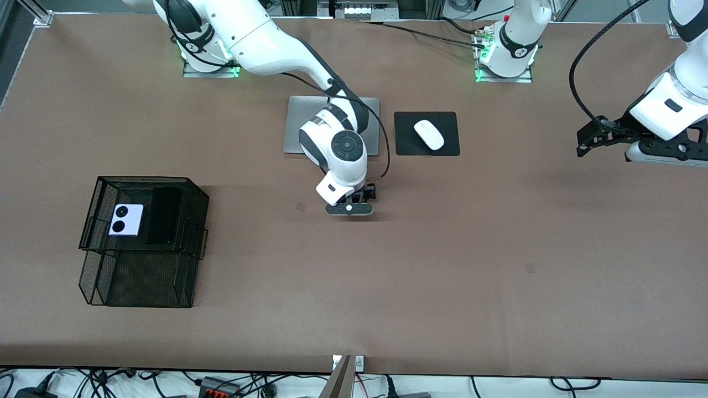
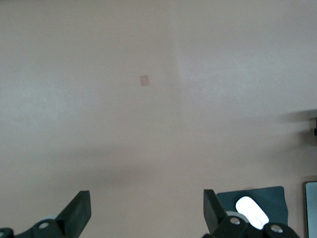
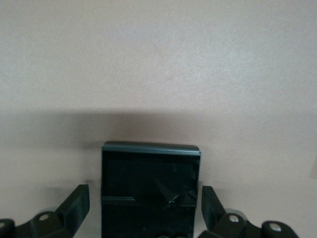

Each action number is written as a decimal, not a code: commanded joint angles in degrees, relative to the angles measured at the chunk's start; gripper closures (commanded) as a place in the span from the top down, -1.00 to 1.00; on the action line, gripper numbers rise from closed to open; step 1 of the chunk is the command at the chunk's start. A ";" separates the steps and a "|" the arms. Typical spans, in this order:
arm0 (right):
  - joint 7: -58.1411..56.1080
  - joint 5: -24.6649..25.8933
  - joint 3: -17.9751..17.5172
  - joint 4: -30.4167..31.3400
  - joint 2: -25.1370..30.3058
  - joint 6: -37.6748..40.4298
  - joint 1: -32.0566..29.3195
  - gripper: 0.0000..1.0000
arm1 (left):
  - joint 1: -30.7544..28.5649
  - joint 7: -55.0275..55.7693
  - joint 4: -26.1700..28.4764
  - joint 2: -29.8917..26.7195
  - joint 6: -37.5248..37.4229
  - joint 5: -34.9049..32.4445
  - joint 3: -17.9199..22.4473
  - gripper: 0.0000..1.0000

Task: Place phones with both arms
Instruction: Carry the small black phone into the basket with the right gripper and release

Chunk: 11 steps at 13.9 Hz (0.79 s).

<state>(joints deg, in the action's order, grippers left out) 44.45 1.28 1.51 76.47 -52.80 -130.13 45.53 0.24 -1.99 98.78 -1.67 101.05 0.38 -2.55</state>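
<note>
I need to close my right gripper on the small squarish black phone now, because my fingers are on either side of the phone in the wrist view.
The small squarish black phone [image 3: 151,188] lies flat on the table, seen only in the right wrist view. My right gripper [image 3: 145,210] is open and straddles it, one finger on each side, without gripping. In the front view the right gripper [image 1: 358,199] hangs low over the table's middle and hides that phone. The lilac phone [image 1: 126,220] with two black circles and the long slim black phone [image 1: 163,215] lie side by side in the black mesh tray [image 1: 193,190]. My left gripper [image 1: 583,142] is open and empty, in the air at the left arm's end; it also shows in the left wrist view [image 2: 147,213].
A silver laptop [image 1: 298,124] lies partly under the right arm. A white mouse [image 1: 429,134] sits on a black pad [image 1: 406,124] beside it; both show in the left wrist view, mouse [image 2: 251,212] and pad [image 2: 271,196]. A lower mesh shelf [image 1: 138,279] juts toward the camera.
</note>
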 commanded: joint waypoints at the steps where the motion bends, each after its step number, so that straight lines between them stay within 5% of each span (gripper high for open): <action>1: 1.25 2.05 0.51 -1.24 -0.99 0.22 0.70 1.00 | -0.50 -0.82 -4.47 1.40 -1.03 -0.56 0.09 1.00; 4: 1.16 3.73 0.51 -1.15 -0.99 0.40 0.70 1.00 | -0.33 -0.73 -8.33 2.89 -0.94 -0.47 0.09 1.00; 5: 1.08 3.73 0.51 -1.15 -0.99 0.49 0.70 0.83 | -0.42 -0.82 -9.39 3.60 -0.94 -0.47 0.09 1.00; 8: 1.08 3.03 0.42 -1.15 -0.82 0.66 0.70 -0.23 | -0.50 -0.82 -9.84 3.78 -0.94 -0.47 0.17 1.00; 9: 0.90 3.03 0.42 -1.24 -0.47 0.84 0.53 -0.43 | -0.50 -0.82 -9.84 3.78 -0.85 -0.38 0.18 1.00; 11: 0.81 2.86 0.68 -1.68 1.46 1.98 -0.70 -0.47 | -0.59 -0.91 -9.93 3.69 -0.85 -0.47 0.35 1.00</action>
<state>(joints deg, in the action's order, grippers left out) 44.52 4.01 1.85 75.98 -53.00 -130.03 45.61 -0.05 -1.99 90.77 1.35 101.04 0.38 -2.31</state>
